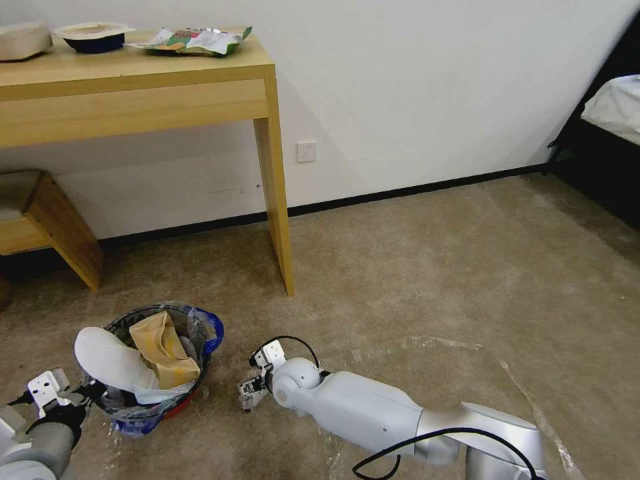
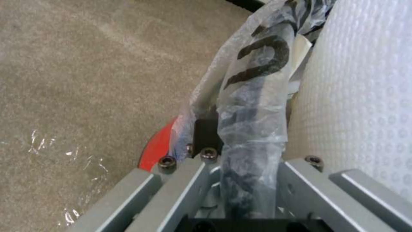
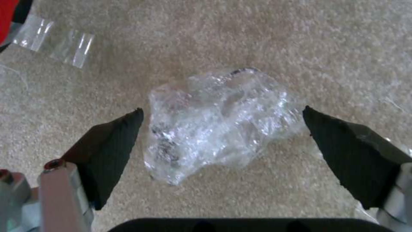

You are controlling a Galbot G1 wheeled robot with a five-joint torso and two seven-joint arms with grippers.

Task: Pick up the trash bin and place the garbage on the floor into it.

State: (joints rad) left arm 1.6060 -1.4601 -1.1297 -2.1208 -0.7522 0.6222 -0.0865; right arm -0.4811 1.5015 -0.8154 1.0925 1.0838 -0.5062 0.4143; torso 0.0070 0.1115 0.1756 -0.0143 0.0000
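Note:
My right gripper grabs the plastic scrap's crumpled middle next, to move the clear plastic scrap (image 3: pixel 219 129) off the floor into the bin.
The trash bin (image 1: pixel 203 347) is a small black and red basket (image 2: pixel 155 149) lined with a clear, blue-edged bag (image 2: pixel 253 96). It sits low at the left of the head view and holds a white slipper sole (image 1: pixel 110 363) and a brown cardboard scrap (image 1: pixel 163 347). My left gripper (image 1: pixel 90 393) is shut on the bin's near rim, pinching the bag-covered edge (image 2: pixel 247 151). My right gripper (image 1: pixel 248 395) hangs just above the carpet to the right of the bin. It is open, its fingers either side of a crumpled clear plastic scrap (image 3: pixel 219 129) of garbage on the floor, not touching it.
A wooden desk leg (image 1: pixel 279 200) stands behind the bin, with a low wooden bench (image 1: pixel 50 220) at the far left. Strips of clear film (image 1: pixel 467 347) lie on the carpet. A dark bed (image 1: pixel 613 127) occupies the right edge, with open carpet before it.

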